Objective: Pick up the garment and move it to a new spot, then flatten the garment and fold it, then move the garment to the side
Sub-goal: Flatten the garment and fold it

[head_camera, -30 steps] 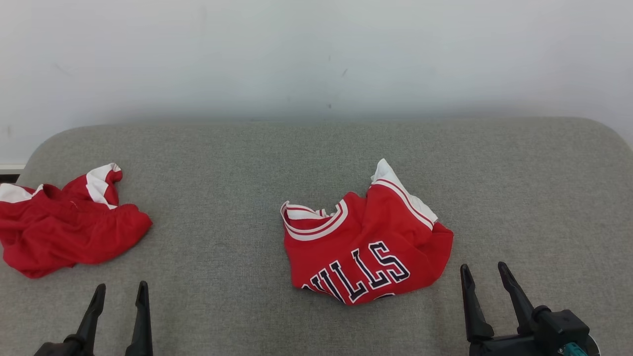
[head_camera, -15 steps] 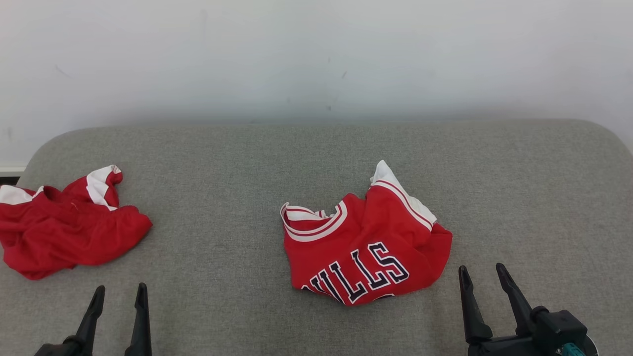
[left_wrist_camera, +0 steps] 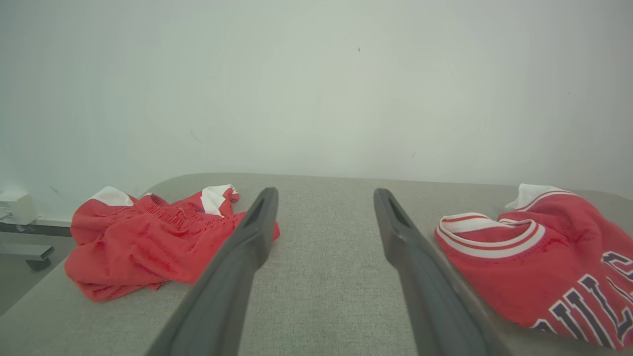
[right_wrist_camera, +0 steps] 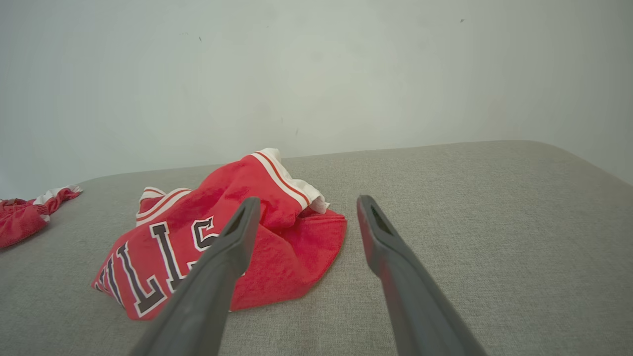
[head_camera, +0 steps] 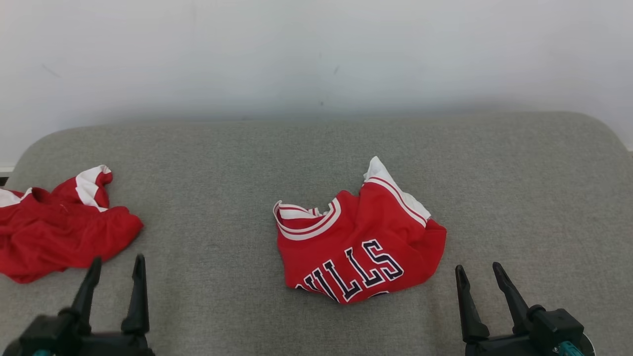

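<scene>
My left gripper will need to grab the red jersey's white sleeve [head_camera: 378, 171], because the jersey [head_camera: 354, 271] is still bunched up and has to be flattened before it can be folded.
A crumpled red jersey [head_camera: 361, 247] with white trim and dark lettering lies mid-cushion; the same garment shows in the wrist views [left_wrist_camera: 539, 257] [right_wrist_camera: 207, 237]. A second red and white garment [head_camera: 54, 232] [left_wrist_camera: 153, 242] is bunched at the left edge. My left gripper [head_camera: 116, 259] [left_wrist_camera: 325, 193] hovers open near the front edge, between the two garments and touching neither. My right gripper [head_camera: 477, 268] [right_wrist_camera: 309, 200] stands open just right of the jersey's lower right corner, holding nothing.
Both garments rest on a wide grey fabric cushion [head_camera: 519, 198] with rounded corners, set against a plain white wall [head_camera: 316, 54]. Bare cushion stretches to the jersey's right and behind it. In the left wrist view, floor and a small white box [left_wrist_camera: 17, 207] show beyond the cushion's left end.
My left gripper has come forward, so its dark body now shows in the head view. The head camera has shifted slightly. The garments and the right gripper stay put.
</scene>
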Controlling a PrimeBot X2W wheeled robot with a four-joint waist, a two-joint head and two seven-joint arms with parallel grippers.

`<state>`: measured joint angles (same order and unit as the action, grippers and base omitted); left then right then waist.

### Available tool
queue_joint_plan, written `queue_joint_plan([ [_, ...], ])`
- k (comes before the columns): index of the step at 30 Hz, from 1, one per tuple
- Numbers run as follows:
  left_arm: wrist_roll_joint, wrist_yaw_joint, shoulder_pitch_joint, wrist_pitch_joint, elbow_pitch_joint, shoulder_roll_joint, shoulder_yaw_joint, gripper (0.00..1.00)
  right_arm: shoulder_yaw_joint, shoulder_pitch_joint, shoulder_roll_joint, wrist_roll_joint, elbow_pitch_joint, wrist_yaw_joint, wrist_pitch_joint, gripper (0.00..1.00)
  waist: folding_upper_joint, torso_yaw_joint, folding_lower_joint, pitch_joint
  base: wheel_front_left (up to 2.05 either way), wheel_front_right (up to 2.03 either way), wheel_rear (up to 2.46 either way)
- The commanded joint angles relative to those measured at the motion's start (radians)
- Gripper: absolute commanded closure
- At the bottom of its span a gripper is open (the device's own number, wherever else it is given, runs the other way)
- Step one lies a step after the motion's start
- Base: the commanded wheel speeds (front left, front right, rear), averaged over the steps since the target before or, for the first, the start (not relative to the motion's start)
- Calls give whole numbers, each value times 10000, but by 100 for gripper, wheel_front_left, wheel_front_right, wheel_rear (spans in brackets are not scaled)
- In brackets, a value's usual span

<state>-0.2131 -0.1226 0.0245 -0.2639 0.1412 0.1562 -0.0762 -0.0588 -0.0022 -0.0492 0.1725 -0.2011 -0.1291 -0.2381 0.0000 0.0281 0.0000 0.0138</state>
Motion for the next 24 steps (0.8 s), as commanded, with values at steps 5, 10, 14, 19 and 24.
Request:
queue_joint_plan([
  [5,-178,-67,1325,36,157,581,378,0,-129,-257,-22,131,-86,-31,-82,0,0,-434,0,366,0,0,0],
  [10,-650,-66,2919,405,356,1408,1204,0,-193,-529,-22,234,-174,-31,-164,0,0,-1014,0,872,0,0,0],
  [14,-1320,-69,4292,789,399,2162,2105,0,-251,-787,-18,412,-255,-32,-228,0,0,-1569,0,1338,0,0,0],
  [19,-2096,-71,5912,1425,583,2948,3280,0,-347,-1065,-18,644,-335,-31,-278,0,0,-2239,0,1895,0,0,0],
  [24,-2952,-69,7318,2067,953,3438,4647,0,-387,-1228,-16,973,-149,-31,-278,0,0,-2830,0,2359,0,0,0],
])
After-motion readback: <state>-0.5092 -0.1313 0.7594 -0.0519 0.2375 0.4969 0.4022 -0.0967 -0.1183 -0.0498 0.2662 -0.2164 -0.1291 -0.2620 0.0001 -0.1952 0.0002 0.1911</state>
